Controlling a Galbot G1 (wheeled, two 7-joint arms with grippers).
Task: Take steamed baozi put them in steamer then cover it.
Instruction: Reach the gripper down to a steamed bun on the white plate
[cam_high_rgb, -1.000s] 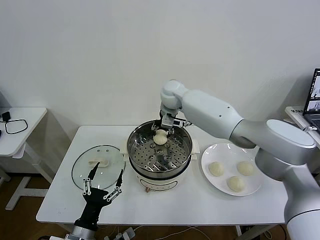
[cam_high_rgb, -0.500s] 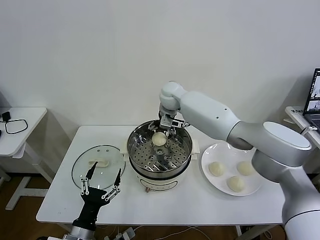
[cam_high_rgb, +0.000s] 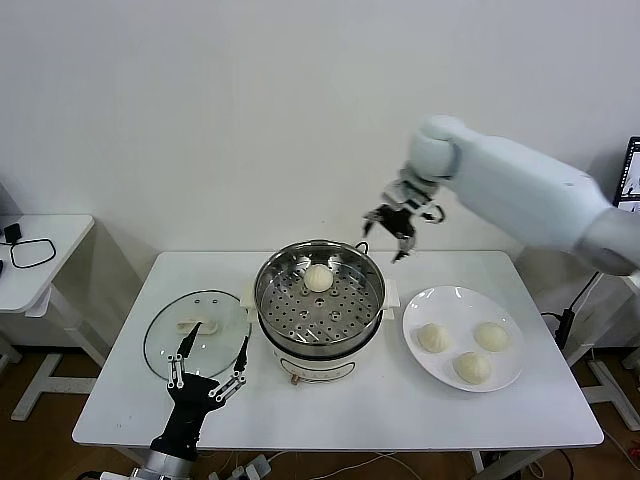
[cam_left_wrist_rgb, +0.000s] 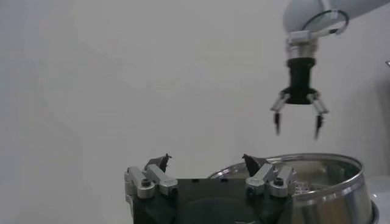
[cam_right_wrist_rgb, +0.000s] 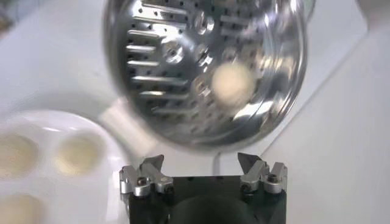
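Note:
Next, my right gripper grabs the plate's baozi closest to the steamer, by its rounded sides, to fill the steamer's perforated tray (cam_high_rgb: 315, 315) (cam_right_wrist_rgb: 170, 76).
The steamer (cam_high_rgb: 320, 345) stands at the table's middle, with one baozi (cam_high_rgb: 318, 278) lying on its perforated tray at the far side. It also shows in the right wrist view (cam_right_wrist_rgb: 232, 83). Three more baozi (cam_high_rgb: 434, 338) lie on a white plate (cam_high_rgb: 425, 302) to its right. The glass cover (cam_high_rgb: 165, 345) lies flat on the table to the left. My right gripper (cam_high_rgb: 397, 230) is open and empty, raised above and behind the steamer's far right rim. My left gripper (cam_high_rgb: 208, 366) is open and empty, raised above the table's front edge by the cover.
A small white side table (cam_high_rgb: 40, 250) with a black cable stands far left. A laptop (cam_high_rgb: 630, 190) sits at the far right edge. A white wall runs behind the table.
My right gripper let go of the baozi on the steamer tray, opened, and rose up and to the right, away from the pot. The left arm stayed put.

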